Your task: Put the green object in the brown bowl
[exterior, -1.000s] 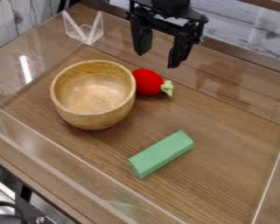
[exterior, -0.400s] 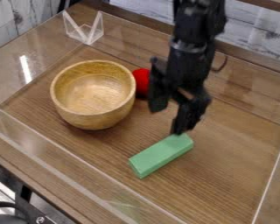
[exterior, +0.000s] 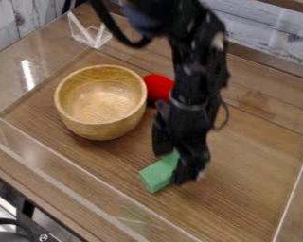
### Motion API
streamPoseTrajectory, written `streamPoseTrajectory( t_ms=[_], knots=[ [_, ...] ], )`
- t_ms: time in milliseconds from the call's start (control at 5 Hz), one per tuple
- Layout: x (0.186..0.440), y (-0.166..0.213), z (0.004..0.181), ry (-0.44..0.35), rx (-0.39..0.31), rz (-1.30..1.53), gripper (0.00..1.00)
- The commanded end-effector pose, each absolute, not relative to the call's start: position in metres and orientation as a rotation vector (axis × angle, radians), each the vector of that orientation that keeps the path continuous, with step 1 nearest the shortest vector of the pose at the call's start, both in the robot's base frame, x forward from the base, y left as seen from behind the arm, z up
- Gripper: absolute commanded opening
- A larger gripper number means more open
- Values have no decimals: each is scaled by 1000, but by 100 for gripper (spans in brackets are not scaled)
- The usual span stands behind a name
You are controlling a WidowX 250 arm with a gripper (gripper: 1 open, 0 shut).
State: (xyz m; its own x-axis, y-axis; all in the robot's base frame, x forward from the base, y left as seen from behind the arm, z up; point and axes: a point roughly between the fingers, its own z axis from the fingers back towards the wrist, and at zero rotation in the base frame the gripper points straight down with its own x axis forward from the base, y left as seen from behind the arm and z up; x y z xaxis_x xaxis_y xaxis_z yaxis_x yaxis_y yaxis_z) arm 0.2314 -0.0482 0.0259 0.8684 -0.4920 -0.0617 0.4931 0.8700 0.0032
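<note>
My gripper needs to put the green block in the brown bowl [exterior: 68,88], so it will grab the block by its middle [exterior: 174,167] next.
The green object [exterior: 155,176] is a flat light-green block lying on the wooden table in front of the bowl and to its right; only its near-left end shows. My gripper [exterior: 178,158] has come down right over it, open, with its dark fingers [exterior: 192,166] standing on either side of the block's far end. I cannot tell whether they touch it. The brown bowl [exterior: 68,88], round, wooden and empty, sits to the left of the arm. A red round toy [exterior: 157,86] lies just behind the bowl's right side, partly hidden by the arm.
Clear plastic walls [exterior: 65,189] border the table at the front, left and right. A small clear stand [exterior: 88,33] is at the back left. The black arm [exterior: 192,66] reaches in from the top, above the space to the right of the bowl.
The arm has swung from the back of the table forward and down onto the green block. The jaws stayed open throughout. The bowl, the toy and the block have not moved.
</note>
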Motion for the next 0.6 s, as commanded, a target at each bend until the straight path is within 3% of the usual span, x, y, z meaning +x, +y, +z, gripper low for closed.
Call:
streamPoseTrajectory(
  t_ms=[0, 400],
  knots=[
    [236, -57, 24, -6, 27, -522, 100],
    [235, -46, 25, -22, 6, -458, 100]
  ],
)
